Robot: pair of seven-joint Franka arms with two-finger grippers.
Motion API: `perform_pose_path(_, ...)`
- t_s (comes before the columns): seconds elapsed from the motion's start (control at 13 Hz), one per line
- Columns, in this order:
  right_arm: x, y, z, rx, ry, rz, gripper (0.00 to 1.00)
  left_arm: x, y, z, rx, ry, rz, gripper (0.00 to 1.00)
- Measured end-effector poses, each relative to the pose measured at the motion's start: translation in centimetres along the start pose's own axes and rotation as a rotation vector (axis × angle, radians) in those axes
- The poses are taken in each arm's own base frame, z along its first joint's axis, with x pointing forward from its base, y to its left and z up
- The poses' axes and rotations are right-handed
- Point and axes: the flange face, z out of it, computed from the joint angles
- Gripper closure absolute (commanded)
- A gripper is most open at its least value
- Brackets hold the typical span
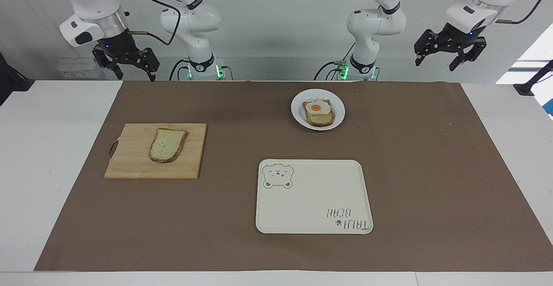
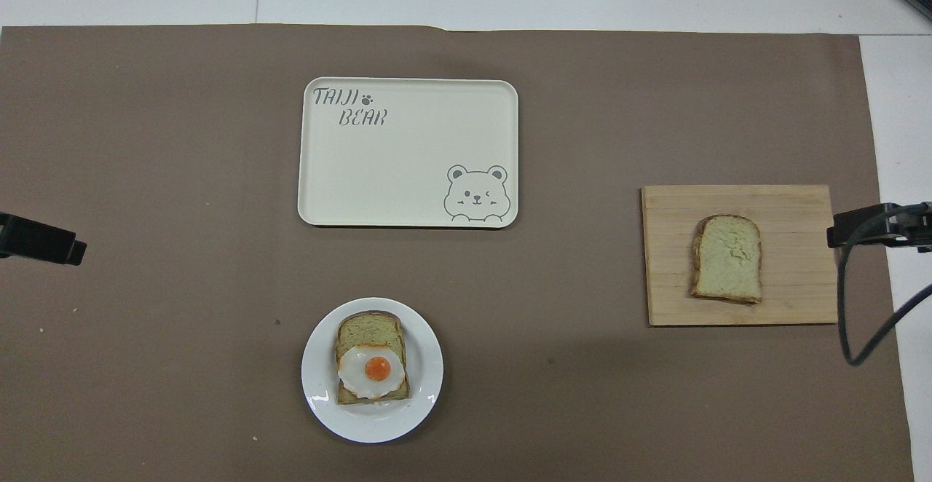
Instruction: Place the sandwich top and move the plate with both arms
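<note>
My right gripper is going to top the egg sandwich on the plate next, and it will grab the pale slice by its crust edge [image 2: 758,259] for that.
The sandwich top [image 1: 167,144] [image 2: 727,257], a plain pale slice with a brown crust, lies flat on a wooden cutting board [image 1: 129,165] toward the right arm's end of the table. The white plate [image 1: 339,111] [image 2: 317,373] sits close to the robots and carries a toast slice with a fried egg [image 1: 318,109] [image 2: 373,369]. My right gripper [image 1: 135,73] hangs open and empty in the air above the robots' edge of the table, at the cutting board's end. My left gripper [image 1: 440,60] hangs open and empty high above the other end.
A cream rectangular tray with a bear drawing [image 1: 314,208] [image 2: 408,198] lies farther from the robots than the plate. A brown mat [image 1: 432,169] covers most of the white table. A black cable [image 2: 848,307] dangles over the table's edge beside the cutting board [image 2: 794,300].
</note>
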Motion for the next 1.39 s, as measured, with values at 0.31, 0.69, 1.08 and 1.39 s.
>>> perform_pose_path(0.31,0.4,0.0,0.2,0.001,0.027,-0.001,0.00,-0.1,-0.6,0.0,-0.002,0.000,-0.011,0.00)
perform_pose_path(0.69,0.6,-0.1,1.0,0.002,0.031,-0.001,0.00,-0.1,-0.6,0.0,-0.001,0.000,-0.011,0.00)
perform_pose_path(1.08,1.7,2.2,3.9,0.016,0.063,-0.009,0.00,-0.1,-0.6,0.0,-0.001,0.000,-0.011,0.00)
perform_pose_path(1.39,4.4,3.7,8.3,0.033,0.097,-0.004,0.00,-0.1,-0.6,0.0,-0.001,0.000,-0.011,0.00)
